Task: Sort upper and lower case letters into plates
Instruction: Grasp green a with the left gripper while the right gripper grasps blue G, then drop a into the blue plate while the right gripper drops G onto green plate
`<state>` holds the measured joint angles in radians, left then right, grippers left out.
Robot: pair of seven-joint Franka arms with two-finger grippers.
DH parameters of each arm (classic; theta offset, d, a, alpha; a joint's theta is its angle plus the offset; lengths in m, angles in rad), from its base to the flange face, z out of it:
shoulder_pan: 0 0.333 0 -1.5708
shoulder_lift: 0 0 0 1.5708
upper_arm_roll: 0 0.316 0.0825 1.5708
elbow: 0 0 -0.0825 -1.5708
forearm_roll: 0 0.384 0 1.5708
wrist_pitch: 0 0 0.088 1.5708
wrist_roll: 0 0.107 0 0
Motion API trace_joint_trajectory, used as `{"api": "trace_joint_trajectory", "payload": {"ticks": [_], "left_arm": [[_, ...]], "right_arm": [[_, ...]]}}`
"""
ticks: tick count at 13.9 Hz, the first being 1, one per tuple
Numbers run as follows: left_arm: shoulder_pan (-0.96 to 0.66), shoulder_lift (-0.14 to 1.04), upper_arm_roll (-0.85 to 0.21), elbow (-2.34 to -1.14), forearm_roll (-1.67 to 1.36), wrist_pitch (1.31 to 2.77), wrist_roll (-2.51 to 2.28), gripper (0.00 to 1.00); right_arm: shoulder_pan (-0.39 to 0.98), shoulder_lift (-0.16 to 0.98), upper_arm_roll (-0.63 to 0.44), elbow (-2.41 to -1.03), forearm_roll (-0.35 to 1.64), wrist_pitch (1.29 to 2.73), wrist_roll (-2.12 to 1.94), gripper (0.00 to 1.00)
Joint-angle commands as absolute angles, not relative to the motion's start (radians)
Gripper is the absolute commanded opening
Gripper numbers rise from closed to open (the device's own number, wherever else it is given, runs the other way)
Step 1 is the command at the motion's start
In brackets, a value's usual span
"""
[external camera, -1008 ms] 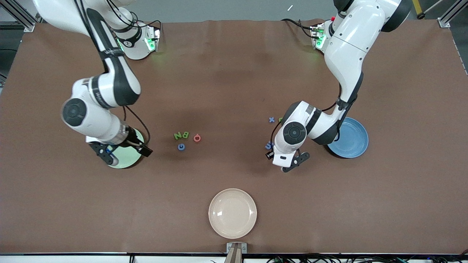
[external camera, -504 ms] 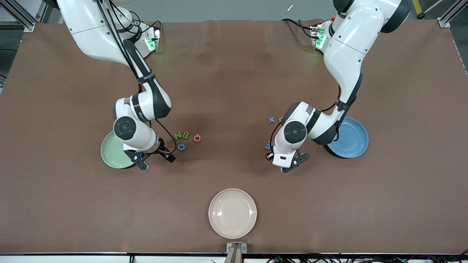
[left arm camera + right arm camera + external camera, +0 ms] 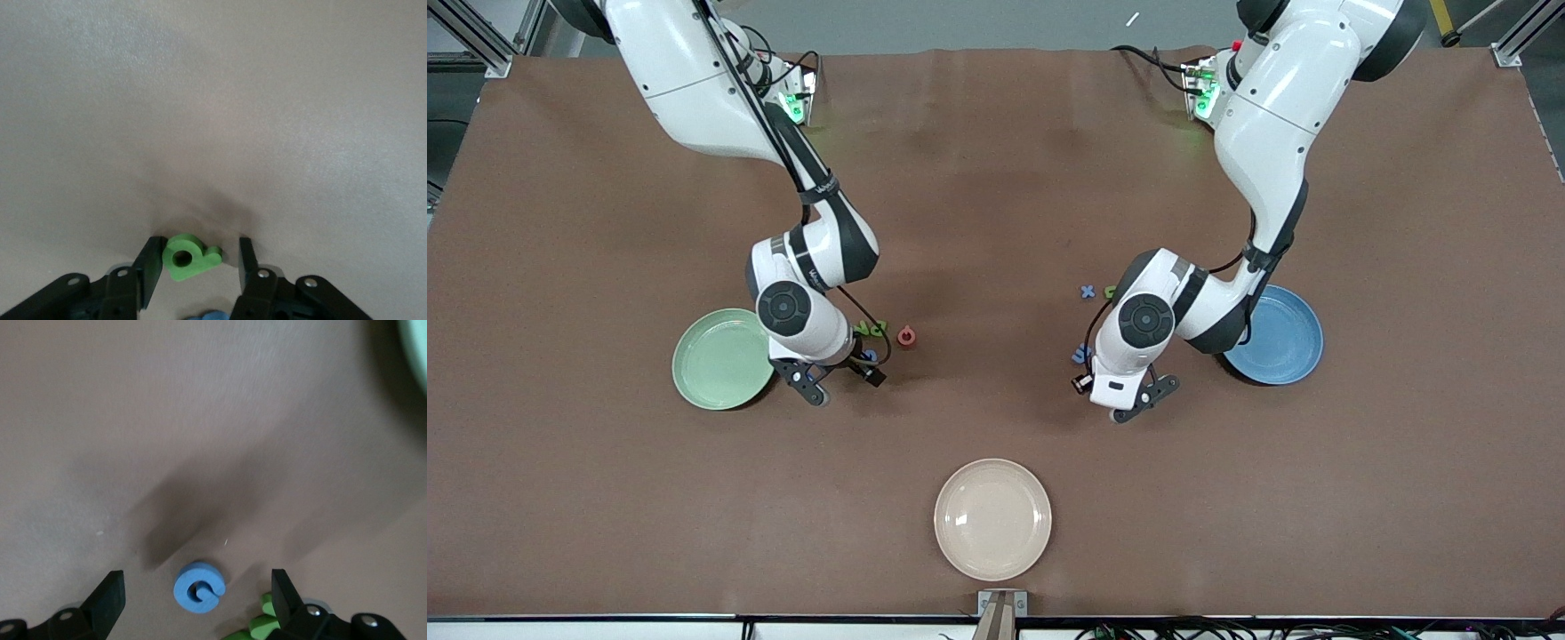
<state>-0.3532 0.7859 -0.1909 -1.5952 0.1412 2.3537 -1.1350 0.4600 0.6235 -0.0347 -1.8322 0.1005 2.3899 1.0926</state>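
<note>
My right gripper next needs to take hold of the G by its round outer curve (image 3: 180, 585), so that it can sort the blue G into the mint green plate (image 3: 417, 347).
My left gripper (image 3: 200, 245) is low on the table with its jaws on either side of a green p-like letter (image 3: 190, 257). One finger touches the letter and a gap shows at the other, so the gripper is open. A blue letter (image 3: 207, 315) lies just by its palm. My right gripper (image 3: 197, 583) hangs wide open over the blue G (image 3: 199, 588), with green letters (image 3: 267, 623) beside one finger. In the front view the pink Q (image 3: 906, 337) lies next to that group. The blue x (image 3: 1088, 291) and blue m (image 3: 1081, 355) lie beside the left arm. The mint green plate (image 3: 716, 360) and sky blue plate (image 3: 1280, 338) hold nothing.
A cream-beige plate (image 3: 992, 519) sits near the table edge closest to the front camera. The left arm's elbow overhangs the blue plate's rim. Bare brown table surrounds both letter groups.
My right arm has swung from over the mint green plate to over the group of letters with the blue G. My left gripper's jaws have narrowed a little; that arm has barely moved.
</note>
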Motion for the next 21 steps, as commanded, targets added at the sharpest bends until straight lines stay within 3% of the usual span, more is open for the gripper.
{"api": "trace_joint_trajectory", "payload": {"ticks": [1, 7, 10, 13, 17, 21], "left_arm": [[-0.348, 0.792, -0.19, -1.595, 0.17, 2.367, -1.144, 0.54], [-0.357, 0.796, -0.19, -1.597, 0.173, 2.367, -1.15, 0.43], [-0.359, 0.796, -0.19, -1.598, 0.173, 2.367, -1.152, 0.22], [-0.347, 0.787, -0.19, -1.6, 0.175, 2.362, -1.135, 0.17], [-0.293, 0.646, -0.201, -1.667, 0.178, 2.228, -0.978, 0.17], [-0.203, 0.436, -0.206, -1.92, 0.178, 2.245, -0.777, 0.17]], "right_arm": [[0.472, 0.637, -0.046, -1.827, 0.087, 2.396, 1.124, 0.92], [0.476, 0.637, -0.044, -1.827, 0.09, 2.401, 1.149, 0.8], [0.477, 0.637, -0.044, -1.83, 0.091, 2.402, 1.163, 0.77], [0.477, 0.637, -0.044, -1.833, 0.091, 2.402, 1.163, 0.75], [0.485, 0.637, -0.044, -1.836, 0.091, 2.418, 1.183, 0.72], [0.495, 0.637, -0.046, -1.845, 0.091, 2.421, 1.183, 0.67]]}}
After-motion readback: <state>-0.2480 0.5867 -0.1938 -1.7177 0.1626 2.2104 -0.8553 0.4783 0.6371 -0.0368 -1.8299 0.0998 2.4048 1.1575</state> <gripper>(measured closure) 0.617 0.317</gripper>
